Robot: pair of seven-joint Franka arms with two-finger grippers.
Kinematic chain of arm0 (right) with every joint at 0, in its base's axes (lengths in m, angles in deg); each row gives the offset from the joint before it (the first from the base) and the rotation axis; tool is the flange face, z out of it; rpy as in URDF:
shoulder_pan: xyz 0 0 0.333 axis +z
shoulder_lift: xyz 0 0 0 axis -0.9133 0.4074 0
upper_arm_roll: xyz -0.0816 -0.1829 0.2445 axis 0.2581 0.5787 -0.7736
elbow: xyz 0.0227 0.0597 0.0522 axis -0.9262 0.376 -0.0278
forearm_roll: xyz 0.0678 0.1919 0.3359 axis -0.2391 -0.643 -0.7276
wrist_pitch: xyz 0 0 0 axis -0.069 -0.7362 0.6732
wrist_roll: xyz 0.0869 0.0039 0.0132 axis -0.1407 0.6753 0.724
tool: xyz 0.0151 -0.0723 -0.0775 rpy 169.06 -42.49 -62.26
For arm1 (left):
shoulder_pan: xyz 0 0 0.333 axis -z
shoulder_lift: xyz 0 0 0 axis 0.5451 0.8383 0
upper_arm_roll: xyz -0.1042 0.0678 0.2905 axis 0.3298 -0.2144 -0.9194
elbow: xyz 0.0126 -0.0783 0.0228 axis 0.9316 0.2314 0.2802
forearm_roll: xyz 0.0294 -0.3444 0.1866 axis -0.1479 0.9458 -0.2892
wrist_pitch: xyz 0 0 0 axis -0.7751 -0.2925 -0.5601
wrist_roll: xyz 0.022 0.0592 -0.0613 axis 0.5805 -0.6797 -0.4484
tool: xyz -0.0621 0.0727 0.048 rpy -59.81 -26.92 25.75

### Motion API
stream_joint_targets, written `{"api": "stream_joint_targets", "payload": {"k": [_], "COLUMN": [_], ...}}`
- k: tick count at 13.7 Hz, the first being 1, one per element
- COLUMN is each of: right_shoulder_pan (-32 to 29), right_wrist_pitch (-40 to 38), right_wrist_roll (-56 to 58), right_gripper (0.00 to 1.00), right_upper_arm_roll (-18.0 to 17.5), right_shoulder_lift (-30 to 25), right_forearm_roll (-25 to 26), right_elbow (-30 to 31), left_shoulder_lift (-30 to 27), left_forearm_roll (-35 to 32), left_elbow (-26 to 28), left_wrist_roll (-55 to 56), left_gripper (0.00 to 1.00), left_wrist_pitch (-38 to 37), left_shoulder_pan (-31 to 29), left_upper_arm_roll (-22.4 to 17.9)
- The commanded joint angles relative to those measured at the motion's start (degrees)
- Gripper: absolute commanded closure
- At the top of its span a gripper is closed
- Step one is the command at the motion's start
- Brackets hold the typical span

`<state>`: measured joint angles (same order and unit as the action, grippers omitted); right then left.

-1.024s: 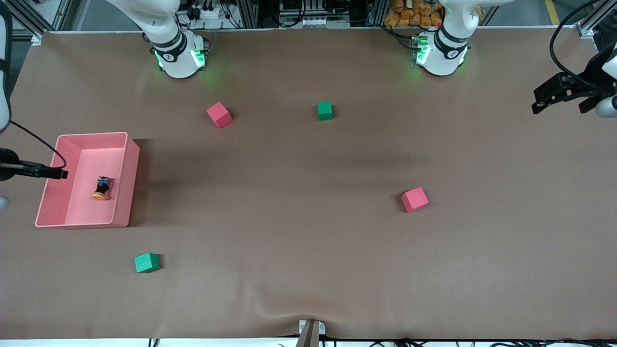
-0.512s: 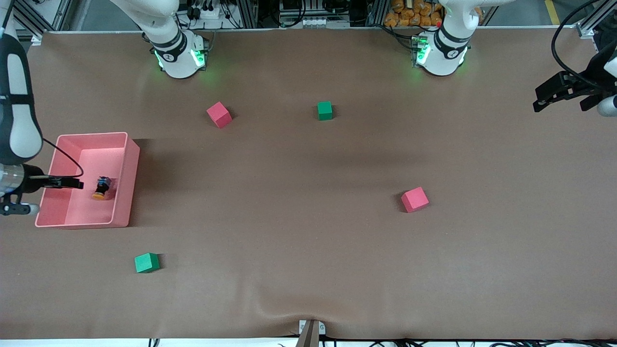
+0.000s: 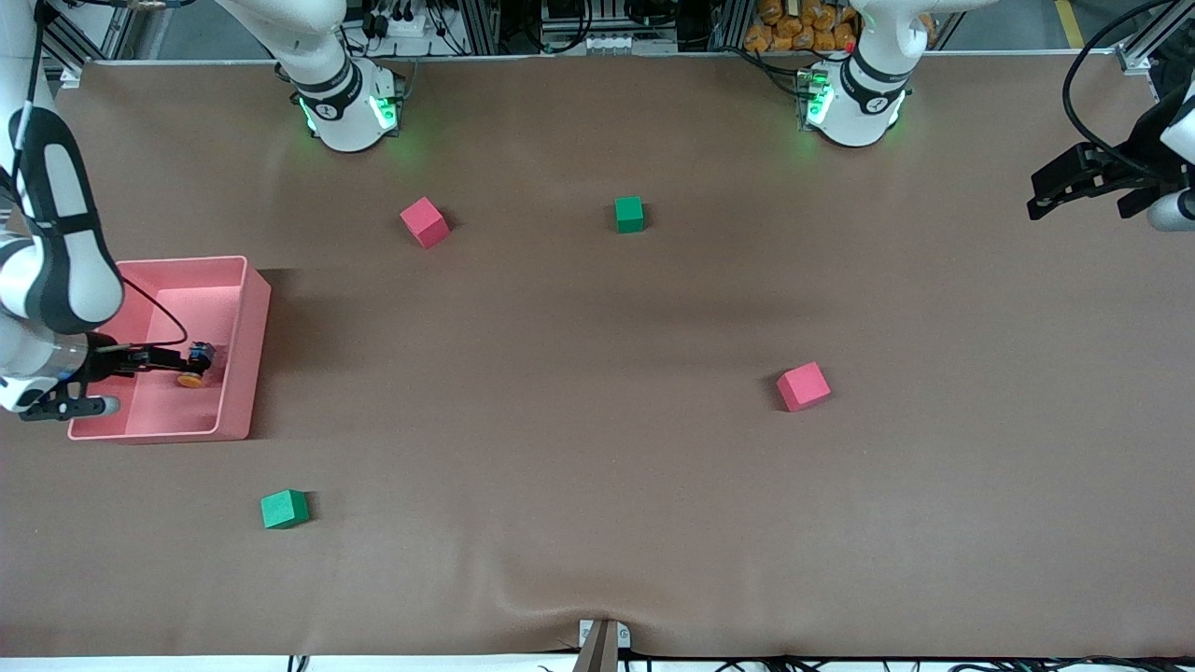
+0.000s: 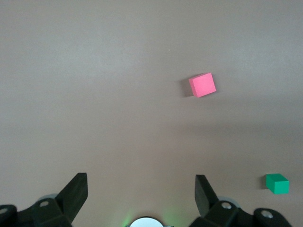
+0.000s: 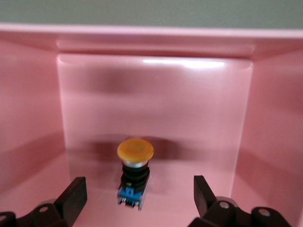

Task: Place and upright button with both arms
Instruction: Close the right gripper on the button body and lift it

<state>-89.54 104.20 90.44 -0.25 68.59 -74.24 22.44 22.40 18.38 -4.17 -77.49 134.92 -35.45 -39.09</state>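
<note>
My right gripper isn't ready to close yet, because its fingers stop short of the button's black body. It should move down about 4 cm first and then close on the black body.
The button (image 3: 195, 369), with an orange cap, black body and blue base, lies on its side in the pink bin (image 3: 245, 327) at the right arm's end of the table. My right gripper (image 3: 173, 364) reaches into the bin, open, its tips close to the button. In the right wrist view the button (image 5: 135, 172) lies between the open fingers (image 5: 75, 194), which do not touch it. My left gripper (image 3: 1050, 191) is open and empty over the left arm's end of the table; its wrist view shows its open fingers (image 4: 75, 189) and a pink and a green cube on the cloth.
Two pink cubes (image 3: 425, 221) (image 3: 803, 386) and two green cubes (image 3: 629, 214) (image 3: 284, 509) lie scattered on the brown cloth. The left wrist view shows a pink cube (image 4: 202, 84) and a green cube (image 4: 277, 183). The bin's walls surround the right gripper.
My right arm has swung over the bin and its gripper has come down into the bin towards the button. The left gripper has barely shifted.
</note>
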Motion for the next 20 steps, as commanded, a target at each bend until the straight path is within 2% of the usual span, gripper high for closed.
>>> {"api": "stream_joint_targets", "payload": {"k": [1, 7, 9, 10, 12, 13, 14, 15, 20], "right_shoulder_pan": [-1.82, -2.52, -2.69, -2.87, -2.78, -2.78, -2.87, -2.87, -2.78], "right_wrist_pitch": [3.02, 5.83, 7.76, 7.94, 7.95, 7.86, 7.77, 7.60, 5.76], "right_wrist_roll": [1.73, 1.90, 4.17, 4.89, 4.98, 4.98, 4.98, 4.98, 5.33], "right_gripper": [0.00, 0.00, 0.21, 0.35, 0.71, 0.85, 0.93, 1.00, 1.00], "right_upper_arm_roll": [-1.19, -1.27, -1.28, -1.28, -1.28, -1.28, -1.28, -1.28, -1.28], "right_shoulder_lift": [1.22, 4.22, 5.18, 5.54, 5.45, 5.45, 5.45, 5.45, 4.92], "right_forearm_roll": [0.01, -0.70, -0.70, -0.78, -1.05, -1.05, -1.05, -1.05, -0.96], "right_elbow": [2.20, 2.56, 2.47, 2.47, 2.38, 2.21, 2.12, 2.03, 0.10], "left_shoulder_lift": [-0.29, 0.06, 0.32, 0.41, 0.41, 0.41, 0.32, 0.41, 0.23], "left_forearm_roll": [-0.12, 0.05, 0.06, 0.14, 0.05, -0.03, 0.05, 0.05, -0.03], "left_elbow": [-0.38, -0.38, -0.29, -0.29, -0.37, -0.46, -0.46, -0.38, -0.46], "left_wrist_roll": [-0.79, -0.44, -0.61, -0.79, -0.79, -0.70, -0.70, -0.62, 0.35], "left_gripper": [0.00, 0.00, 0.00, 0.00, 0.00, 0.00, 0.00, 0.00, 0.00], "left_wrist_pitch": [-0.50, -0.77, -0.77, -0.77, -0.85, -0.85, -0.85, -0.85, -0.85], "left_shoulder_pan": [-0.14, 0.30, 0.30, 0.30, 0.30, 0.30, 0.30, 0.30, 0.04], "left_upper_arm_roll": [0.26, 0.35, 0.35, 0.44, 0.35, 0.44, 0.44, 0.78, 0.79]}}
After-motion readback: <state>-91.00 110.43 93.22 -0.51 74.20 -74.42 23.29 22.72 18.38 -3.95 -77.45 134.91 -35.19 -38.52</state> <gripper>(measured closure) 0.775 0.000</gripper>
